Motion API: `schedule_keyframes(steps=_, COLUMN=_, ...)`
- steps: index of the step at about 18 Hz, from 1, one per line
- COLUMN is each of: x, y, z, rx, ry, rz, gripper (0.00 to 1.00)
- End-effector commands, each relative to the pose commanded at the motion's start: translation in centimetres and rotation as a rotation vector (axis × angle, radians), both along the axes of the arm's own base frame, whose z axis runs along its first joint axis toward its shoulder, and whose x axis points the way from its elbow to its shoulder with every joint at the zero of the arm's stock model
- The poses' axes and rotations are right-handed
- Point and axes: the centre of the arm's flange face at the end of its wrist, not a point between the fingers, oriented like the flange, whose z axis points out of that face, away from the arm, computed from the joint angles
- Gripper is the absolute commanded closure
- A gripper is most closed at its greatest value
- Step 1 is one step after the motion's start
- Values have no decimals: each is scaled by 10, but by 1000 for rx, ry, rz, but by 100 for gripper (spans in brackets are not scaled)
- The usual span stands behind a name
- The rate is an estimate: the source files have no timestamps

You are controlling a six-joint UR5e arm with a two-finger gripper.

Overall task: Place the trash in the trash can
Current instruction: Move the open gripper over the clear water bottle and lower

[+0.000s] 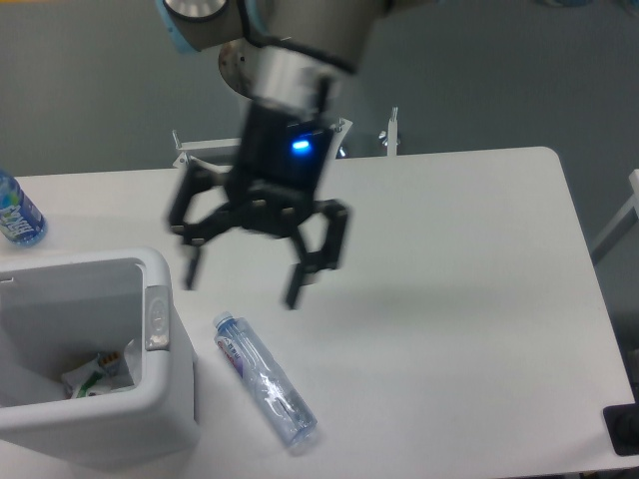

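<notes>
I will next take hold of the clear plastic bottle by its base end (289, 415) with my gripper, so that I can drop the bottle into the trash can.
A long clear plastic bottle (264, 378) with a blue-purple label lies on its side on the white table, just right of the trash can. The trash can (172, 394) is a large white bin at the front left with a grey oval latch (157, 317) on its right wall. A crumpled white paper wrapper (97, 374) lies inside the bin. My gripper (242, 280) hangs open and empty above the table, over the bottle's cap end and a little behind it. Its image is blurred.
A bluer bottle with a bright blue label (17, 214) stands at the far left edge of the table. A white frame (205, 148) stands behind the table's back edge. A dark object (624, 429) sits at the front right corner.
</notes>
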Motion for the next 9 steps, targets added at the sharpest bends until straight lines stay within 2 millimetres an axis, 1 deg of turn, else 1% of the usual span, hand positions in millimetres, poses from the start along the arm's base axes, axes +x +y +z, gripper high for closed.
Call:
schedule_keyframes(steps=2, x=-13, y=-7, z=-4, rx=-42, ry=36, rz=51, gripper=0)
schedule_keyframes(steps=5, x=-28, y=-12, z=-23, rx=-169, ry=134, rz=123, gripper=0)
schedule_keyframes(steps=7, x=-39, y=-10, z=-42, rx=-232, ry=159, rz=135, gripper=0)
schedule_keyframes(steps=9, x=-46, y=-2, z=-68, rx=-283, ry=153, rz=144, gripper=0)
